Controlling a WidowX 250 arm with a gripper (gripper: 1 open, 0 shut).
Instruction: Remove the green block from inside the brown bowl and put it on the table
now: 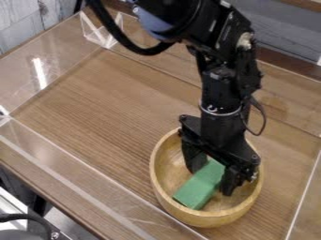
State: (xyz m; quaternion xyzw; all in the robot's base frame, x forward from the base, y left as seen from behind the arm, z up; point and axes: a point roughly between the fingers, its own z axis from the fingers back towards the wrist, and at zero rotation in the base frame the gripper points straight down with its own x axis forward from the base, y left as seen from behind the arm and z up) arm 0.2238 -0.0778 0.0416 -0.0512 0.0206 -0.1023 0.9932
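Note:
The robot needs to grab the green block [198, 191] by its upper end [211, 171] next, so that its gripper can then get the block out of the brown bowl.
The green block [198, 191] lies tilted inside the brown bowl [170, 199] at the lower right of the table [113, 103]. My black gripper [213, 175] points straight down into the bowl. Its jaws are open, one finger on each side of the block's upper end. The far end of the block is partly hidden behind the fingers. I cannot tell whether the fingers touch the block.
Clear acrylic walls [51, 56] run round the table edges. The bowl sits close to the front right wall. The black arm [226, 66] rises from the bowl toward the top of the view. Bare wood stretches to the left of the bowl.

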